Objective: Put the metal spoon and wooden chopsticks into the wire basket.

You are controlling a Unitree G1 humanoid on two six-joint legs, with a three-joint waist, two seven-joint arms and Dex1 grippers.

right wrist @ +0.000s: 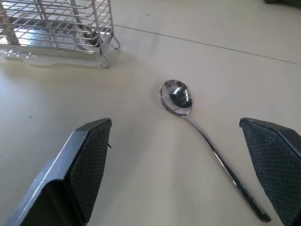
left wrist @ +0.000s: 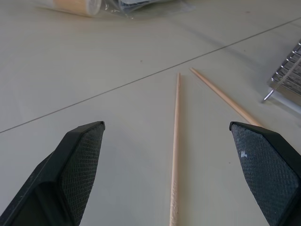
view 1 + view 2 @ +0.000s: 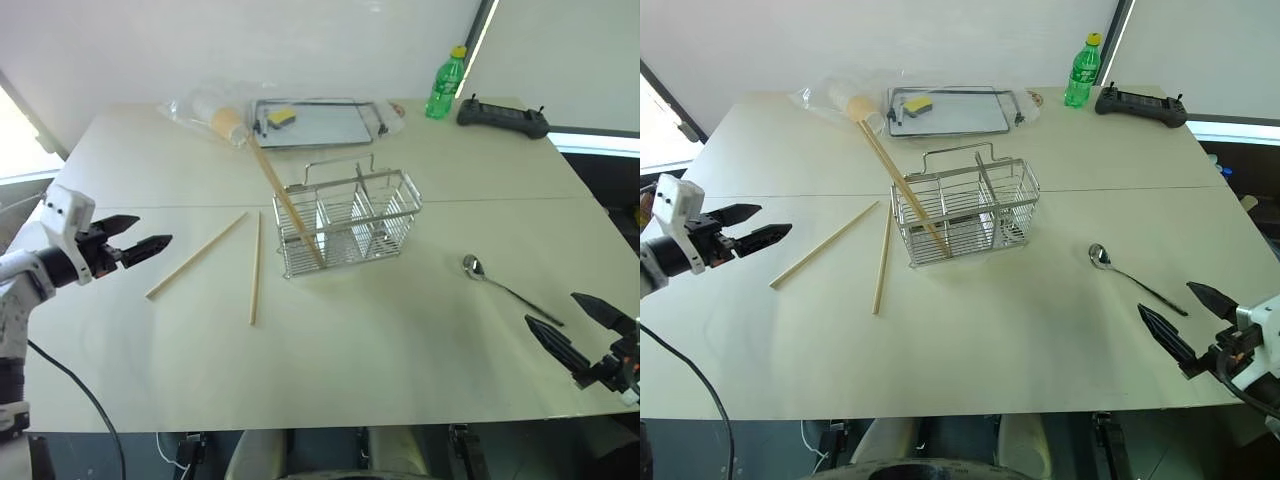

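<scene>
The right gripper grabs the spoon by its handle (image 3: 523, 301) next, to put the metal spoon into the wire basket (image 3: 348, 222).
The wire basket (image 3: 348, 222) stands near the table's middle, and two wooden chopsticks lean in its left end compartment. Two more chopsticks (image 3: 197, 255) (image 3: 255, 267) lie flat on the table to the basket's left. My left gripper (image 3: 152, 230) hovers open left of them; in its wrist view the two sticks (image 2: 176, 141) (image 2: 225, 100) lie ahead of its fingers. The metal spoon (image 3: 505, 288) lies right of the basket, bowl towards it. My right gripper (image 3: 552, 309) is open just behind the spoon's handle, and the spoon (image 1: 178, 99) lies between and ahead of its fingers.
At the back of the table are a flat metal tray (image 3: 315, 125) with a yellow sponge (image 3: 281, 117), a crumpled plastic bag with a cup (image 3: 215, 112), a green bottle (image 3: 446, 85) and a black controller (image 3: 503, 118). The table's front edge runs closer to my right gripper than to my left.
</scene>
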